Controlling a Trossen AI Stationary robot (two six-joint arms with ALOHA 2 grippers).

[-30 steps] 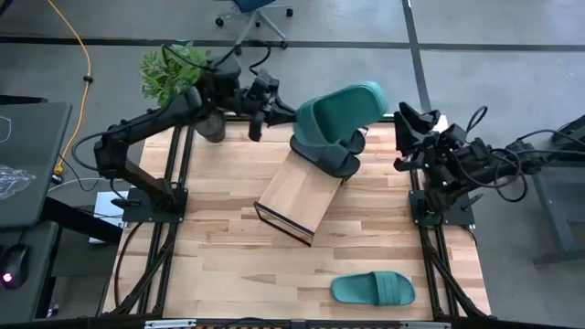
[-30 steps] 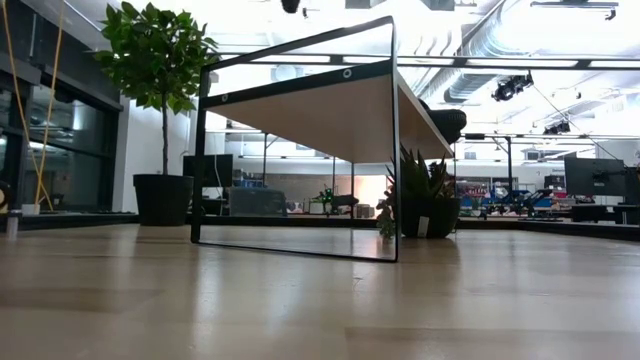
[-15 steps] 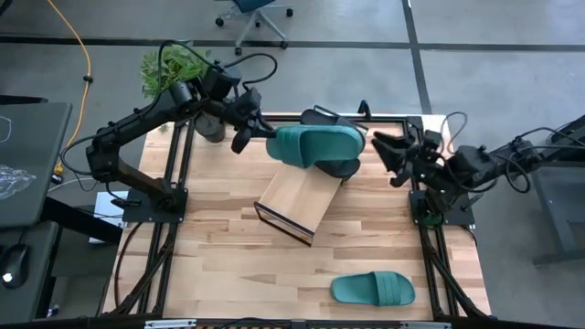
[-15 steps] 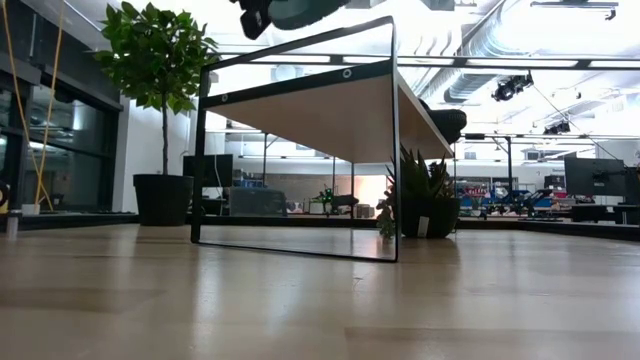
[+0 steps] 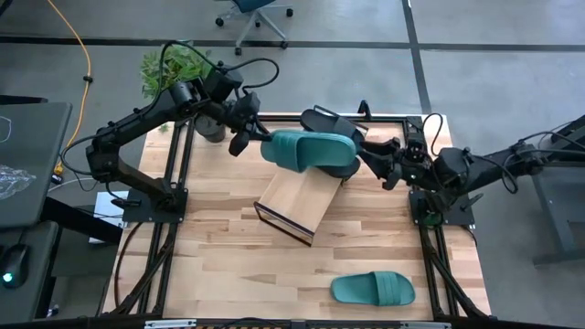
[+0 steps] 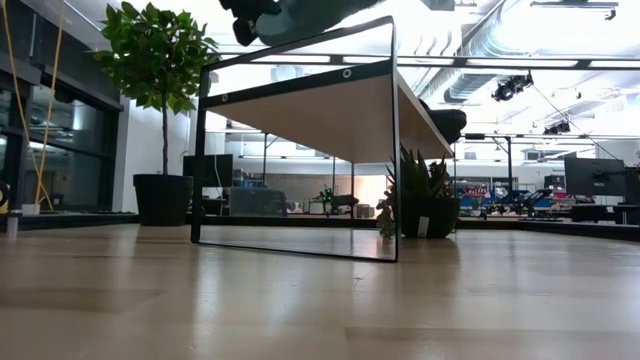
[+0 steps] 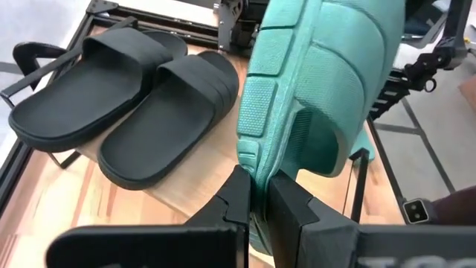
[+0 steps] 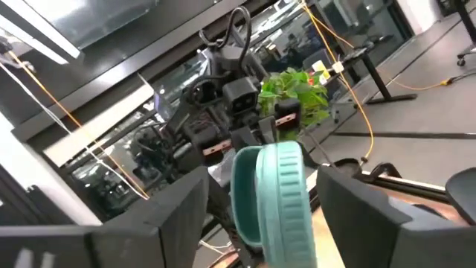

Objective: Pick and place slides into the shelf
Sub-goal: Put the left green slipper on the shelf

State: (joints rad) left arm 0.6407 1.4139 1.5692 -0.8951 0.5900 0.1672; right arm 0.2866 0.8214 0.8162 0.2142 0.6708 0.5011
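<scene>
I will next grab the teal slide by its heel end (image 5: 347, 149) with my right gripper. Then I will place it into the shelf (image 5: 294, 199).
My left gripper (image 5: 249, 137) (image 7: 256, 197) is shut on a teal slide (image 5: 309, 149) and holds it above the shelf's far end; the low view shows the teal slide (image 6: 300, 12) high over the shelf (image 6: 330, 110). Two black slides (image 5: 327, 120) (image 7: 89, 82) (image 7: 167, 112) lie side by side, soles down, on the slanted wooden shelf (image 5: 294, 199). My right gripper (image 5: 377, 163) (image 8: 268, 216) is open, its fingers on either side of the teal slide's free end (image 8: 271, 186) with gaps showing. A second teal slide (image 5: 372, 289) lies flat on the table near its front edge. My left gripper pinches the teal slide's sole rim (image 7: 256, 171) between its two fingers, at the end nearer my left arm. The fingers come roughly level from the table's far left, along the slide's length. The slide is lifted clear and turned on its side, tread (image 7: 256, 97) facing the black slides.
A potted plant (image 5: 174, 71) stands at the table's far left corner, behind my left arm. Bare wooden tabletop (image 5: 210, 256) stretches in front of the shelf. Dark frame rails (image 5: 174, 183) run along both sides of the table.
My left gripper has moved down and toward the table's left, carrying the teal slide from high and tipped up to lower and nearly level over the shelf's far end. My right gripper has reached toward the table's left, up to the slide's free end.
</scene>
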